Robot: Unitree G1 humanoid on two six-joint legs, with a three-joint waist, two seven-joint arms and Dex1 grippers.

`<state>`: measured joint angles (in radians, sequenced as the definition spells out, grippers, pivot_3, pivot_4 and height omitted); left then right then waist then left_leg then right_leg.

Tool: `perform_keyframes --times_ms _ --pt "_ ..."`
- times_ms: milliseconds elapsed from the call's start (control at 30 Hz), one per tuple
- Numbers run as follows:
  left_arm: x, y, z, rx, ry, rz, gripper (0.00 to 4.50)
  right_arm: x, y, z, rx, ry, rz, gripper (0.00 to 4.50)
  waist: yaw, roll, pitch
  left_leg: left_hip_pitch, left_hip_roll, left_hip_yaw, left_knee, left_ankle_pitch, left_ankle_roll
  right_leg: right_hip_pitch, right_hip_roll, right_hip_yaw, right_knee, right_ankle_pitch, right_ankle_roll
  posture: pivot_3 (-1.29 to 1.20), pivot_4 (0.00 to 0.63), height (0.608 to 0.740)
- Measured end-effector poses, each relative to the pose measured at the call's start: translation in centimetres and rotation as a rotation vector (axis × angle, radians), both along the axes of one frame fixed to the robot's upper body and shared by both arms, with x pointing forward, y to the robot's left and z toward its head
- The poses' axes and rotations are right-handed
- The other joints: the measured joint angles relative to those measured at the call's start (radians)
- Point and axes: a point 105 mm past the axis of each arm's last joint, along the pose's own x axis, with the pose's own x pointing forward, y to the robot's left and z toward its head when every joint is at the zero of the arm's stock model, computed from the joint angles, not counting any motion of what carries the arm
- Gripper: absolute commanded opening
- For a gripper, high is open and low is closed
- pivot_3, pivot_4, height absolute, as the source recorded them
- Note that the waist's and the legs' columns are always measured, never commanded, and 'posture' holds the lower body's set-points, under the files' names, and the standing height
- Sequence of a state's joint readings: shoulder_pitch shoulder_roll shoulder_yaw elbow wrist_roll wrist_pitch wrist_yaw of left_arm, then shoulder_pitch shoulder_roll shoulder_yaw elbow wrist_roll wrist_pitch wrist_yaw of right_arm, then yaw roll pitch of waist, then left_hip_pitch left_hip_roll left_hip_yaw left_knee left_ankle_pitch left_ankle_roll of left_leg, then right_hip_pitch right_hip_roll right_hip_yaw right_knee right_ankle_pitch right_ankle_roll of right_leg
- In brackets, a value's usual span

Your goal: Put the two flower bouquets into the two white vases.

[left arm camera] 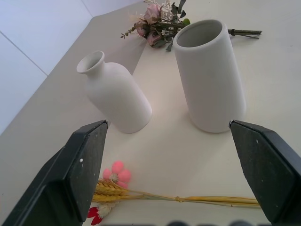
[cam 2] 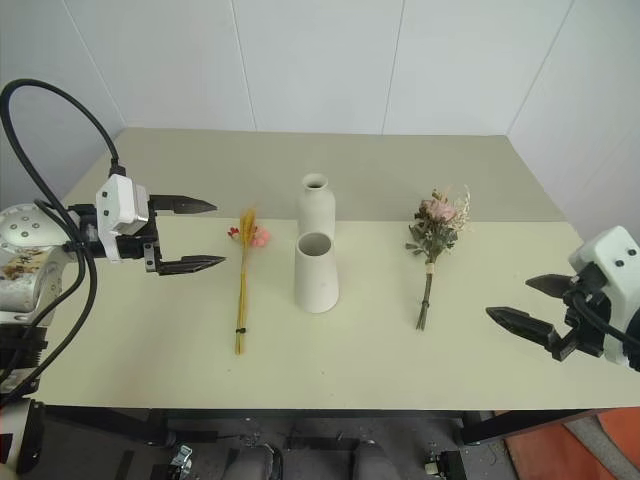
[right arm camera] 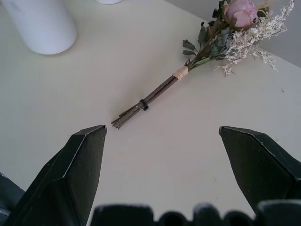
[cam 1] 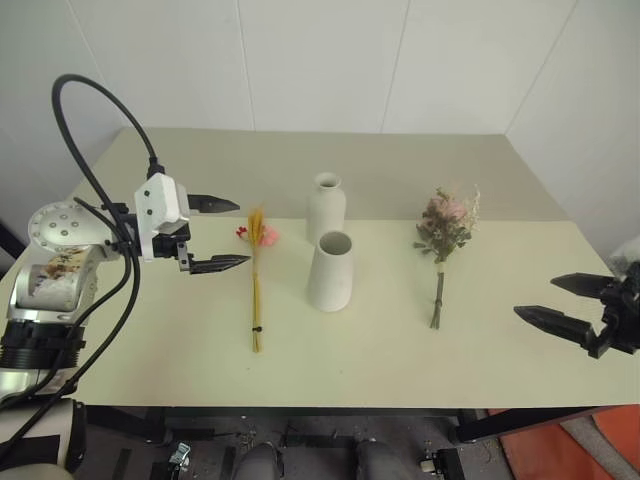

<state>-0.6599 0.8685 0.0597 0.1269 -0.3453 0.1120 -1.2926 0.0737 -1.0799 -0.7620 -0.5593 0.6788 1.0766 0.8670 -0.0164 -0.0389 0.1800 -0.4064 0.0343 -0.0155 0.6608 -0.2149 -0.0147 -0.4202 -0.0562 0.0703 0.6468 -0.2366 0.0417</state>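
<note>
The pink rose bouquet (cam 1: 443, 240) has bulky flower heads on slim stems, so the robot's right gripper should grab it next by its upper stems, just below the leaves.
Two white vases stand mid-table: a bottle-shaped vase (cam 1: 326, 207) behind and a wide-mouthed cone vase (cam 1: 331, 270) in front. Left of them lies the slim yellow bouquet (cam 1: 257, 288) with golden-pink heads, flat on the table. To the right lies the pink rose bouquet (cam 1: 443, 240), its stems toward the front edge. My left gripper (cam 1: 222, 234) hovers open above the table just left of the yellow bouquet, pointing at the vases. At the table's right front my right gripper (cam 1: 562, 301) is open and empty, pointing at the rose stems (right arm camera: 146, 104).
The pale table (cam 1: 150, 330) has bare room along its front and back. White walls close in behind it. A black cable (cam 1: 95, 170) loops over my left arm.
</note>
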Motion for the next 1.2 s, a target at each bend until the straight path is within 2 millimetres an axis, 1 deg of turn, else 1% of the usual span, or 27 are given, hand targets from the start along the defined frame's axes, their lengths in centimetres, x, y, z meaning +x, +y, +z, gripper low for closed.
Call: perform_keyframes --times_ms 133,433,533,600,700,767,833,1000,1100,1167,1200 --pt "0.0 -0.1 0.1 -0.002 -0.004 -0.004 4.49 0.5 0.5 0.9 -0.031 -0.004 0.007 4.50 0.000 0.000 0.000 0.000 0.000 0.000 0.000 0.000 0.000 0.000 0.000 0.000 0.000 0.000 0.000 0.00 0.150 0.740" --pt "0.0 -0.2 0.1 -0.002 -0.003 -0.007 4.49 1.5 0.8 0.4 -0.056 0.056 -0.001 4.50 -0.001 0.000 0.000 0.000 0.000 0.000 0.000 0.000 0.000 0.000 0.000 0.000 0.000 0.000 0.000 0.00 0.150 0.740" --pt "0.0 -0.6 0.0 0.006 -0.005 -0.020 4.49 3.1 1.3 0.4 -0.032 0.076 -0.014 4.50 -0.007 0.000 0.000 0.001 0.000 0.000 0.000 0.000 0.000 0.000 0.000 0.000 0.000 0.000 0.000 0.00 0.150 0.740" --pt "0.0 -1.2 -0.1 0.011 -0.005 -0.041 4.49 4.7 1.8 0.3 0.009 0.083 -0.034 4.50 -0.013 0.000 0.000 0.000 0.000 0.000 0.000 0.000 0.000 0.000 0.000 0.000 0.000 0.001 0.000 0.00 0.150 0.740" --pt "0.2 -2.4 -0.3 0.020 -0.003 -0.077 4.49 8.4 2.9 -0.6 0.111 0.125 -0.096 4.50 -0.024 0.000 0.000 0.000 0.000 0.000 0.001 0.000 0.000 -0.001 0.000 0.001 0.000 0.002 -0.002 0.00 0.150 0.740" --pt "0.2 -3.2 -0.5 0.027 -0.001 -0.103 4.49 10.2 3.0 -1.6 0.147 0.172 -0.157 4.50 -0.027 0.000 0.000 -0.002 0.000 0.000 0.000 0.000 0.000 -0.003 0.000 0.001 0.000 0.002 -0.002 0.00 0.150 0.740" --pt "0.3 -3.6 -0.7 0.026 0.003 -0.117 4.49 11.8 3.2 -2.7 0.151 0.224 -0.199 4.50 -0.027 0.000 0.000 -0.004 0.000 -0.001 0.000 0.000 0.001 -0.005 0.000 0.000 0.000 0.002 -0.002 0.00 0.150 0.740" --pt "0.2 -4.7 -1.2 0.034 0.004 -0.153 4.49 14.6 4.0 -5.1 0.123 0.324 -0.265 4.50 -0.027 0.000 0.000 -0.006 -0.001 -0.001 0.000 0.000 0.001 -0.006 -0.001 0.000 0.000 0.002 -0.002 0.00 0.150 0.740" --pt "0.2 -4.7 -1.2 0.036 0.000 -0.154 4.49 15.4 3.9 -6.2 0.113 0.361 -0.300 4.50 -0.025 0.001 0.000 -0.006 -0.001 -0.001 0.000 0.000 0.001 -0.006 -0.001 -0.001 0.000 0.002 -0.002 0.00 0.150 0.740" --pt "0.1 -4.7 -1.2 0.034 0.000 -0.155 4.49 15.9 4.0 -6.5 0.115 0.373 -0.306 4.50 -0.026 0.001 0.000 -0.006 -0.001 -0.001 0.000 0.000 0.001 -0.006 -0.001 -0.001 0.000 0.002 -0.002 0.00 0.150 0.740" --pt "0.0 -4.8 -1.3 0.033 0.000 -0.157 4.50 16.2 4.2 -6.7 0.123 0.382 -0.303 4.32 -0.026 0.001 0.000 -0.006 -0.001 -0.001 0.000 0.000 0.001 -0.006 -0.001 -0.001 0.000 0.002 -0.002 0.00 0.150 0.740"
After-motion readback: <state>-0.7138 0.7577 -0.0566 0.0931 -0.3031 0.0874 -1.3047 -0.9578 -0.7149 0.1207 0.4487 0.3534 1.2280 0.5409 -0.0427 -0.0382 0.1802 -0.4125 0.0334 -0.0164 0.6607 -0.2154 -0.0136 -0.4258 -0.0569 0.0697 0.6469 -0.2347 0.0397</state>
